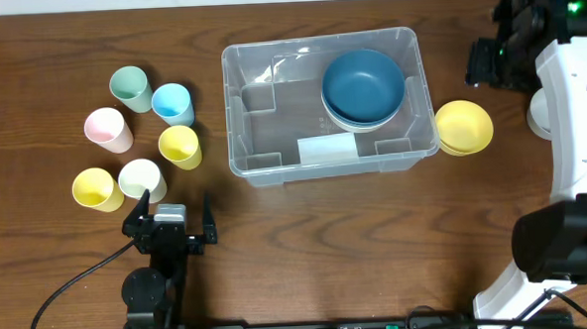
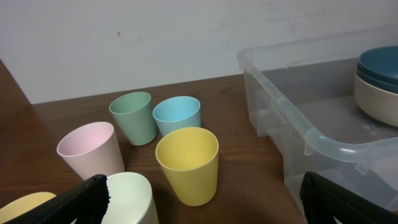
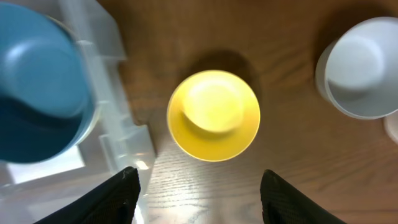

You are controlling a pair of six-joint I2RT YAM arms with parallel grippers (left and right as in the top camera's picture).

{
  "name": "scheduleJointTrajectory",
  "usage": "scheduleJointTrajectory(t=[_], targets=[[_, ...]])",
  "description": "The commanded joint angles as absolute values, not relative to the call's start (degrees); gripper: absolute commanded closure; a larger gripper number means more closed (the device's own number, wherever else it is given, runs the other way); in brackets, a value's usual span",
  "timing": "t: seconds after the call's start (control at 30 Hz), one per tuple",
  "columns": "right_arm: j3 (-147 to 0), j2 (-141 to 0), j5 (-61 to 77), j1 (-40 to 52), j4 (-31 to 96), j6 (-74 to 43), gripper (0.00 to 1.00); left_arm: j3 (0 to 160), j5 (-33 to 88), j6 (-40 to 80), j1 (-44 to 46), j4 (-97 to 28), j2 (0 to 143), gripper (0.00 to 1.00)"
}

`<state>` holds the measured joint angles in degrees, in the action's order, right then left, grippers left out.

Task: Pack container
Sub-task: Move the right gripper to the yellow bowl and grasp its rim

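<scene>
Next, my right gripper reaches the yellow bowl and grabs its rim (image 1: 489,131), which leaves its base free to set upright inside the container (image 1: 272,126).
The container (image 1: 272,126) is a clear plastic bin in the middle of the table, also seen in the left wrist view (image 2: 323,140) and the right wrist view (image 3: 106,81). A blue bowl (image 1: 363,85) sits on a pale bowl in its right end. To the right of the bin, a yellow bowl (image 1: 464,127) rests on the table. My right gripper (image 3: 199,193) hangs open above the table beside that yellow bowl (image 3: 213,115), holding nothing. My left gripper (image 1: 174,204) is wide open and empty, and its left finger is next to a white cup (image 2: 127,199).
Several cups stand left of the bin: green (image 1: 129,88), blue (image 1: 173,103), pink (image 1: 107,130), yellow (image 1: 180,146), another yellow (image 1: 96,189) and white (image 1: 141,178). A white bowl (image 3: 360,68) sits right of the yellow bowl, under the right arm (image 1: 574,103).
</scene>
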<state>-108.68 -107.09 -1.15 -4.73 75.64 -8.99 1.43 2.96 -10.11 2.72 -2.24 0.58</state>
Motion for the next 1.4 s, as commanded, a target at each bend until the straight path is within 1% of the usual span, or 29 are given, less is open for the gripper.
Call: scheduleJointTrajectory(t=[0.0, 0.13, 0.27, 0.6, 0.73, 0.77, 0.83, 0.9, 1.13, 1.37], targets=[[-101.89, -107.15, 0.73, -6.22, 72.47, -10.9, 0.36, 0.23, 2.2, -9.61, 2.48, -3.97, 0.23, 0.02], [-93.27, -107.15, 4.51, -6.83, 65.1, -10.9, 0.36, 0.23, 2.2, -9.58, 2.48, -3.97, 0.23, 0.02], [-88.16, -107.15, 6.04, -6.74, 58.94, -10.9, 0.37, 0.23, 2.2, -9.58, 2.48, -3.99, 0.23, 0.02], [-85.12, -107.15, 5.78, -6.74, 48.38, -6.04, 0.41, 0.23, 2.2, -9.61, 2.48, -3.97, 0.23, 0.02], [-85.03, -107.68, 5.82, -6.7, 45.58, -6.17, 0.45, 0.23, 2.2, -9.61, 2.48, -3.97, 0.23, 0.02], [-85.03, -108.05, 5.82, -6.68, 45.63, -7.27, 0.46, 0.23, 2.2, -9.58, 2.48, -3.99, 0.23, 0.02], [-85.01, -108.95, 5.82, -6.68, 46.24, -10.11, 0.51, 0.23, 2.2, -9.58, 2.48, -3.97, 0.23, 0.02], [-84.9, -109.89, 5.74, -6.57, 47.09, -13.96, 0.53, 0.23, 2.2, -9.61, 2.48, -3.97, 0.23, 0.02], [-84.44, -111.31, 1.06, -5.17, 49.06, -27.7, 0.48, 0.23, 2.2, -9.61, 2.48, -3.99, 0.23, 0.02], [-84.31, -113.58, 0.86, -4.14, 46.37, -29.78, 0.47, 0.23, 2.2, -9.61, 2.48, -3.97, 0.23, 0.02]])
